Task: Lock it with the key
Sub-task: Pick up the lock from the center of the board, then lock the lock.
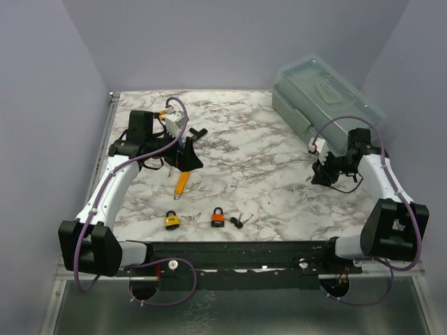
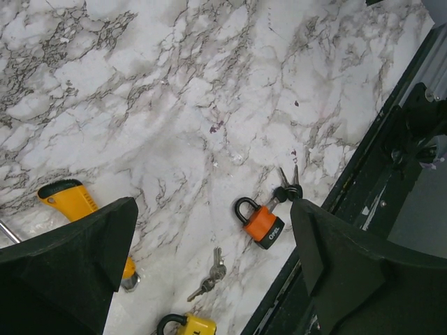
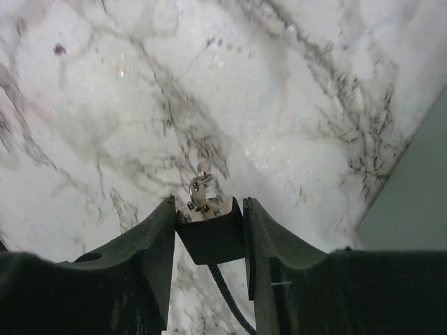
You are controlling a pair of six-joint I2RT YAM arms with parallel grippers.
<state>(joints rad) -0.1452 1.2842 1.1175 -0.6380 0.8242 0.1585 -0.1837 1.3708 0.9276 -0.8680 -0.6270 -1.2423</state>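
Note:
My left gripper should go to the cable lock (image 3: 211, 237) and grab its trailing black cable (image 3: 230, 299), so the cable lock's body and the key stay free for locking.
My right gripper (image 3: 208, 209) is shut on the black body of a cable lock (image 3: 211, 237), with a silver key (image 3: 199, 190) stuck in its end and its black cable (image 3: 227, 296) trailing down. In the top view this gripper (image 1: 325, 171) is at the right, just above the table. My left gripper (image 2: 213, 209) is open and empty, high over the table's left side (image 1: 185, 153). Below it lie an orange padlock (image 2: 261, 222) with black-headed keys (image 2: 289, 187), loose silver keys (image 2: 209, 276) and a yellow padlock (image 2: 185, 325).
A yellow utility knife (image 1: 182, 183) lies under the left gripper. A grey-green toolbox (image 1: 325, 94) stands at the back right, close behind the right gripper. The two padlocks (image 1: 218, 218) lie near the black front rail (image 1: 244, 248).

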